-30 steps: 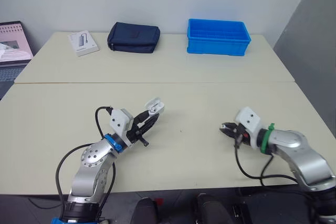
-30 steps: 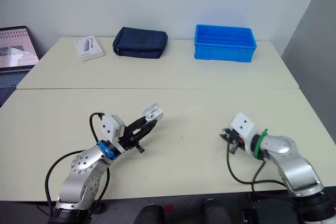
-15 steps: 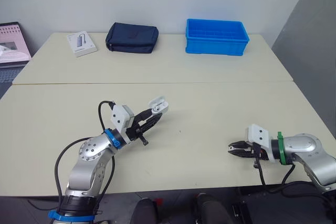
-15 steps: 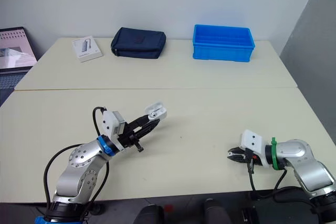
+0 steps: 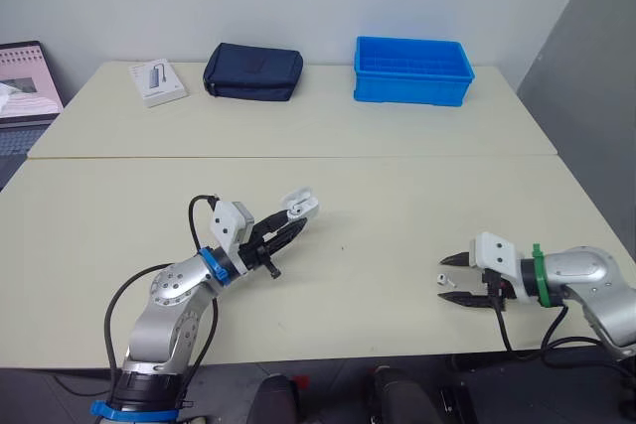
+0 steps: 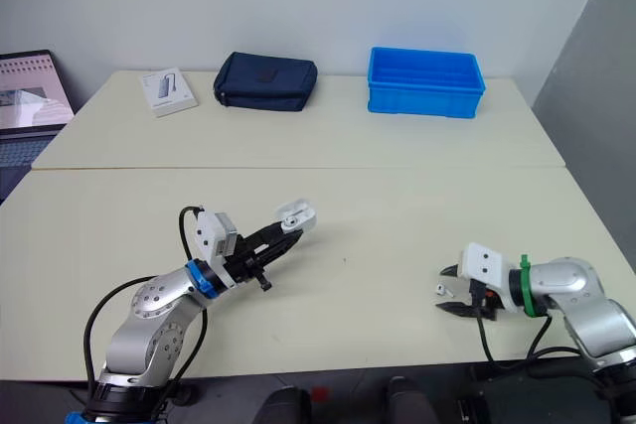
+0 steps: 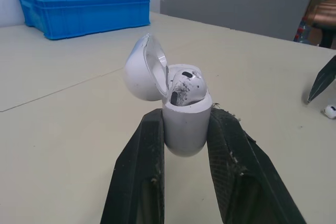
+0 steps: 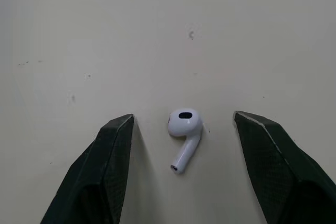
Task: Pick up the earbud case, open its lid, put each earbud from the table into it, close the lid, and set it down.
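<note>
Next, my right gripper grabs the earbud by its rounded head (image 8: 184,122), so the second white earbud's stem (image 8: 186,155) stays free to enter the case.
My left gripper (image 5: 288,226) is shut on the white earbud case (image 7: 184,116), holding it above the table with its lid (image 7: 142,69) flipped open. One earbud (image 7: 185,83) sits inside the case. A second white earbud (image 8: 184,135) lies on the table near the front right, also visible as a small white speck (image 5: 442,280). My right gripper (image 5: 455,279) is open, its black fingers (image 8: 105,166) standing on either side of that earbud without touching it.
A blue bin (image 5: 411,69), a dark navy pouch (image 5: 252,70) and a small white box (image 5: 156,80) line the far table. A laptop (image 5: 28,76) sits at the far left. A seam runs between the two tables.
The right gripper, shut half a second ago, has opened, and an earbud now lies on the table between its fingers. The left gripper still holds the open case in about the same place.
</note>
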{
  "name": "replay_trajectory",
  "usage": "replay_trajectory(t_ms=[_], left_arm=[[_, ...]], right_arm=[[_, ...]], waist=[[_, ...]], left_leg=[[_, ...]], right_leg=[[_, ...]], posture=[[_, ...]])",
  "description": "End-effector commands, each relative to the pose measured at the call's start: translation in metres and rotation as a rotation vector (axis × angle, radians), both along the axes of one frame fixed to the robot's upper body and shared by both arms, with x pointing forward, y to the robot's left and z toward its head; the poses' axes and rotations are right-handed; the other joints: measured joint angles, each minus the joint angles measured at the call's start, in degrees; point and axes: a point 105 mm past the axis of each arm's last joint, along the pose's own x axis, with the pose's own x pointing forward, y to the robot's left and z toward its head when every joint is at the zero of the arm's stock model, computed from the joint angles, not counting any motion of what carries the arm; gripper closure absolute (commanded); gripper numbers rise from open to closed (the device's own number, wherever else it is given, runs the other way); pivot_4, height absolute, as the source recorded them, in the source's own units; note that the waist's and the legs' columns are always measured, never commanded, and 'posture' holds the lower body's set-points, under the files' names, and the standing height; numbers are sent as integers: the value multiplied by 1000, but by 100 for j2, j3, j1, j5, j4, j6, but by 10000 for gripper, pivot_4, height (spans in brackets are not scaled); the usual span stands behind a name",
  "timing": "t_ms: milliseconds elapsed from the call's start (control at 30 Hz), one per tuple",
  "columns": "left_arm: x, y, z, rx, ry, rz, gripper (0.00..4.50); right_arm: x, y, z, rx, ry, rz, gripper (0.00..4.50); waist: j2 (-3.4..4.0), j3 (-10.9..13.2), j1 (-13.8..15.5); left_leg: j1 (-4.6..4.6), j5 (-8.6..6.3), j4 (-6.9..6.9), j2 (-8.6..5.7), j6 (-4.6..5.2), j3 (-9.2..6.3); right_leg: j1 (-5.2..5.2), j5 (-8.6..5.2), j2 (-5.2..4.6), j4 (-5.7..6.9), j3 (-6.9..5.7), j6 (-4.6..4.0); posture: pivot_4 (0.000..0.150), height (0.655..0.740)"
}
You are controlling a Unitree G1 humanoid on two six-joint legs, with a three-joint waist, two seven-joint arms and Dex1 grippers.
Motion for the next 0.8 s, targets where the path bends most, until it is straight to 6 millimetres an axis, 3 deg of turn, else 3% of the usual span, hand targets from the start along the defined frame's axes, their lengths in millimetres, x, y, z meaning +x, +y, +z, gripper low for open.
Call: replay_trajectory(t_ms=[33,233,533,800], left_arm=[[-4,-3,14,-7,-49,-30,37255],[-4,-7,15,25,-83,-47,37255],[-7,-11,12,33,-92,-48,37255],[-10,-8,7,34,-91,-33,37255]], right_arm=[[-5,4,33,2,-64,4,13479],[-8,-2,27,-187,-21,-157,13479],[7,21,9,-210,43,-206,13479],[9,23,3,-258,68,-189,13479]], waist=[[0,0,-2],[-1,0,4],[-1,0,-10],[-1,0,-5]], left_leg=[[1,0,0,1,0,-2],[-1,0,0,1,0,-4],[-3,0,0,-1,0,-1],[-11,0,-1,0,0,0]], right_leg=[[0,0,0,0,-2,0],[0,0,0,0,-3,-1],[-8,0,-2,2,0,-1],[-14,-1,-2,-2,-1,-1]], posture=[[1500,7391],[1500,7391],[1500,7391],[1500,7391]])
